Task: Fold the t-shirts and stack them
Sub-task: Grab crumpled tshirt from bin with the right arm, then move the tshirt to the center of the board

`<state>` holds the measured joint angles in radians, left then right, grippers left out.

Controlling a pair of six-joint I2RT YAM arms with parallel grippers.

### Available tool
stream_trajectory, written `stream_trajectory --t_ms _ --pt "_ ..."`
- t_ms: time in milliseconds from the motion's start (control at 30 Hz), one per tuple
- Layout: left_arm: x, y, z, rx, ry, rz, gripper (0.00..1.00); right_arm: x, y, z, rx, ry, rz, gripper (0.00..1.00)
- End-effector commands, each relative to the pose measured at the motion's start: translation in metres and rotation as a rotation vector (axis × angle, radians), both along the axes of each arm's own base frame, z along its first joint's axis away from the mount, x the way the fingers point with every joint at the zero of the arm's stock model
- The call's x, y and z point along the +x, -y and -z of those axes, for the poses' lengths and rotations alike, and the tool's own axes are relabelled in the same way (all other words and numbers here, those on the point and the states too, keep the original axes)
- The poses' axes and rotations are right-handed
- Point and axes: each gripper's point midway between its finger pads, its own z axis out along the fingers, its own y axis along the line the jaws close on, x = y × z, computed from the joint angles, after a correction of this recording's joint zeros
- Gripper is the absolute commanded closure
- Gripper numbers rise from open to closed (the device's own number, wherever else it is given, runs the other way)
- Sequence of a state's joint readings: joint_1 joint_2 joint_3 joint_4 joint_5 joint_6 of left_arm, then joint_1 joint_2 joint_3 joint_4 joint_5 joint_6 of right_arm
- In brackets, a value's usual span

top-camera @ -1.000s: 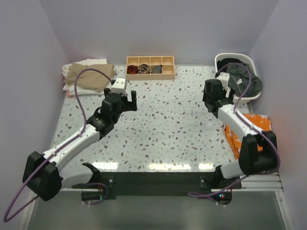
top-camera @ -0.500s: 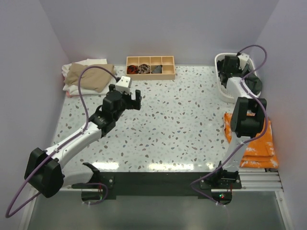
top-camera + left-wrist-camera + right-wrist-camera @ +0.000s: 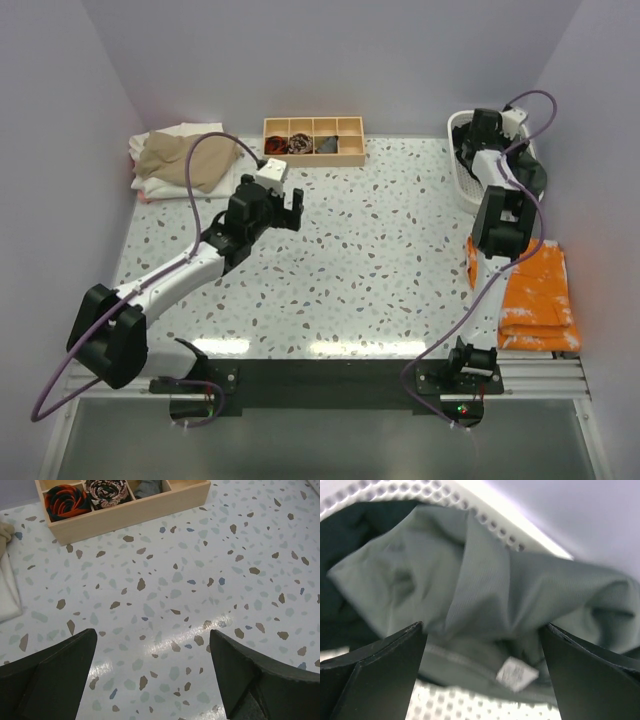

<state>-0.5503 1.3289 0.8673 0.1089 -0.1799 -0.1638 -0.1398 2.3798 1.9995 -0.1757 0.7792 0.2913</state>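
Note:
The grey t-shirt would stay crumpled in the basket (image 3: 462,176) if I lifted my right gripper now, because the gripper's fingers are wide apart over the cloth.
A grey t-shirt (image 3: 485,600) with a white neck label lies crumpled in the white perforated laundry basket (image 3: 462,176) at the back right, over a black shirt (image 3: 340,535). My right gripper (image 3: 478,130) hangs over the basket, open, its fingers either side of the grey cloth without holding it. A stack of folded tan and white t-shirts (image 3: 180,160) lies at the back left. My left gripper (image 3: 285,205) is open and empty above the bare tabletop, right of that stack.
A wooden divider tray (image 3: 313,140) with small rolled fabric bundles (image 3: 65,500) stands at the back centre. Orange folded cloth (image 3: 535,290) lies at the right edge. Purple cables loop from both arms. Walls close in left, back and right.
My right arm swung from the table's right side up over the basket, and its gripper is lower among the shirts. My left gripper moved right and toward the back.

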Motion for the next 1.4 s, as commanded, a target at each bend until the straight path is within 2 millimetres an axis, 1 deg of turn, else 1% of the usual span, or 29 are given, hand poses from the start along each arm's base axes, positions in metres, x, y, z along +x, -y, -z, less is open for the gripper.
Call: stream_trajectory --t_ms 0,133,233,267,367,400,433,567,633,667,700,733,767,800,833,867,933,967,1000,1033,1067,1100,1133,1167,1233,1267,1300,1333,1367 --pt "0.016 0.015 -0.014 -0.033 0.021 0.058 0.00 -0.003 0.036 -0.019 -0.072 0.020 0.123 0.01" --pt "0.018 0.022 -0.005 -0.036 -0.013 0.091 0.00 -0.001 0.039 -0.016 -0.050 0.011 0.112 0.13" --pt "0.016 0.026 0.000 -0.037 -0.027 0.111 0.00 0.002 0.037 -0.013 -0.041 -0.013 0.099 0.39" --pt "0.016 0.027 0.001 -0.037 -0.030 0.114 0.00 0.002 0.036 -0.010 -0.033 -0.020 0.087 0.61" --pt "0.016 0.027 -0.001 -0.037 -0.028 0.114 0.00 0.002 0.025 -0.013 -0.002 0.039 0.019 0.89" --pt "0.016 0.027 0.000 -0.036 -0.030 0.113 0.00 0.001 0.021 -0.022 0.001 0.068 -0.008 0.92" --pt "0.017 0.026 -0.003 -0.038 -0.025 0.111 0.00 0.006 0.018 -0.036 -0.006 0.137 -0.028 0.94" --pt "0.014 0.027 -0.009 -0.046 -0.018 0.119 0.00 -0.011 -0.002 -0.077 -0.003 0.215 -0.088 0.95" --pt "0.013 0.026 -0.011 -0.048 -0.013 0.117 0.00 -0.011 -0.013 -0.093 0.017 0.262 -0.149 0.97" --pt "0.012 0.024 -0.014 -0.051 -0.006 0.111 0.00 -0.017 -0.021 -0.087 0.030 0.248 -0.175 1.00" --pt "0.011 0.023 -0.013 -0.051 -0.006 0.108 0.00 -0.024 -0.028 -0.114 0.028 0.299 -0.195 1.00" --pt "0.010 0.022 -0.015 -0.056 -0.001 0.105 0.00 -0.024 -0.037 -0.125 0.035 0.343 -0.241 1.00" --pt "0.009 0.021 -0.020 -0.063 0.011 0.102 0.00 -0.031 -0.047 -0.113 0.060 0.320 -0.275 1.00" --pt "0.008 0.020 -0.019 -0.065 0.010 0.098 0.00 -0.036 -0.055 -0.127 0.091 0.367 -0.295 1.00" --pt "0.007 0.019 -0.021 -0.071 0.014 0.094 0.00 -0.033 -0.067 -0.129 0.111 0.381 -0.367 1.00" --pt "0.005 0.017 -0.024 -0.077 0.022 0.089 0.00 -0.039 -0.078 -0.120 0.123 0.364 -0.388 1.00" --pt "0.002 0.016 -0.026 -0.081 0.025 0.088 0.00 -0.045 -0.094 -0.130 0.132 0.395 -0.442 1.00" --pt "0.000 0.014 -0.027 -0.083 0.026 0.088 0.00 -0.049 -0.109 -0.117 0.165 0.377 -0.489 1.00" --pt "-0.001 0.014 -0.029 -0.086 0.028 0.091 0.00 -0.052 -0.117 -0.117 0.190 0.390 -0.512 1.00" --pt "-0.003 0.015 -0.030 -0.088 0.027 0.095 0.00 -0.057 -0.123 -0.132 0.187 0.434 -0.538 1.00" --pt "-0.005 0.015 -0.030 -0.092 0.026 0.098 0.00 -0.063 -0.135 -0.121 0.208 0.415 -0.568 1.00" --pt "-0.006 0.015 -0.032 -0.096 0.028 0.102 0.00 -0.068 -0.141 -0.124 0.214 0.425 -0.585 1.00" --pt "-0.007 0.015 -0.032 -0.099 0.026 0.106 0.00 -0.073 -0.148 -0.139 0.209 0.458 -0.615 1.00" --pt "-0.009 0.015 -0.035 -0.109 0.030 0.106 0.00 -0.079 -0.163 -0.135 0.224 0.447 -0.667 1.00" --pt "-0.011 0.012 -0.034 -0.110 0.030 0.096 0.00 -0.088 -0.182 -0.142 0.232 0.448 -0.747 1.00" --pt "-0.012 0.008 -0.033 -0.113 0.030 0.076 0.00 -0.099 -0.195 -0.157 0.233 0.467 -0.801 1.00" --pt "-0.012 0.006 -0.031 -0.112 0.026 0.064 0.00 -0.105 -0.204 -0.162 0.241 0.467 -0.845 1.00" --pt "-0.013 0.004 -0.032 -0.115 0.027 0.054 0.00 -0.113 -0.220 -0.165 0.249 0.460 -0.891 1.00" --pt "-0.014 0.002 -0.031 -0.117 0.024 0.046 0.00 -0.124 -0.239 -0.180 0.254 0.472 -0.960 1.00"
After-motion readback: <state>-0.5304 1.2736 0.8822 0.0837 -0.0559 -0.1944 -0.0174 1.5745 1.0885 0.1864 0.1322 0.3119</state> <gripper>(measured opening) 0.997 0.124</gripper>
